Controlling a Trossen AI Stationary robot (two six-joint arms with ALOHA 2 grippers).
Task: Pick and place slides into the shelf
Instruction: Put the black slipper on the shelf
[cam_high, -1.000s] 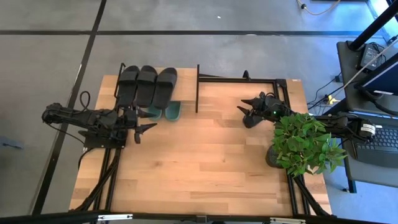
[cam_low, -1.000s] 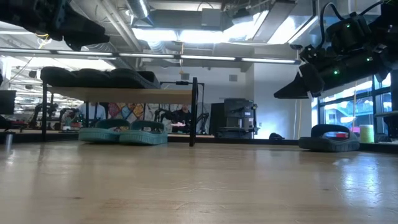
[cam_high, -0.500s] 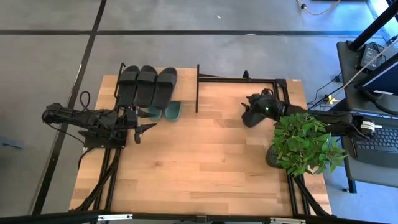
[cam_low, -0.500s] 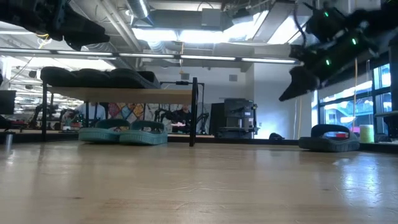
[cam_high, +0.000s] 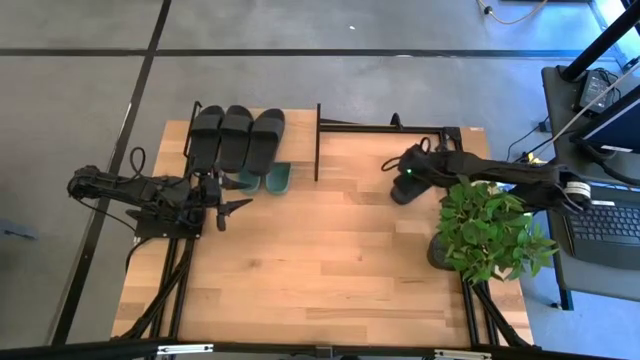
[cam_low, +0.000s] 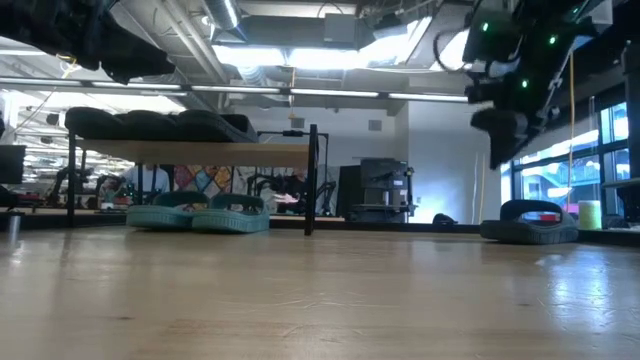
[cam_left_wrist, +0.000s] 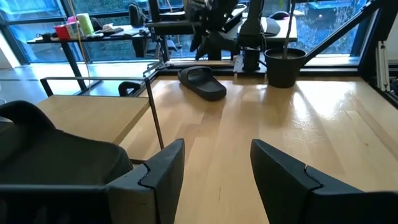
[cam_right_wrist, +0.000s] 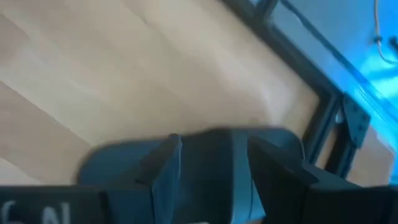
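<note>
My right gripper should place the black slide on the shelf's top board, so it needs to grab its strap (cam_right_wrist: 240, 155) next.
A black slide (cam_high: 400, 193) lies flat on the table near the far right, also in the low view (cam_low: 528, 222) and the left wrist view (cam_left_wrist: 202, 82). My right gripper (cam_low: 505, 135) hangs above it, open and pointing down. In its wrist view (cam_right_wrist: 211, 180) the slide (cam_right_wrist: 211, 155) shows between the two fingers, which are clear of it. The shelf (cam_high: 300, 140) stands at the far left. Three black slides (cam_high: 236, 138) lie on its top board and two green slides (cam_low: 200, 213) on the level below. My left gripper (cam_high: 235, 205) waits open, near the shelf.
A leafy plant (cam_high: 490, 230) in a dark pot (cam_left_wrist: 283, 65) stands at the table's right edge, close to my right arm. A black metal frame (cam_high: 440, 130) runs along the far right. The bare wood tabletop (cam_high: 330, 260) stretches over the middle and near side.
My right gripper has tipped from a slanting pose to pointing straight down and has shifted slightly toward the table's left, over the black slide. The slide has stayed where it was.
</note>
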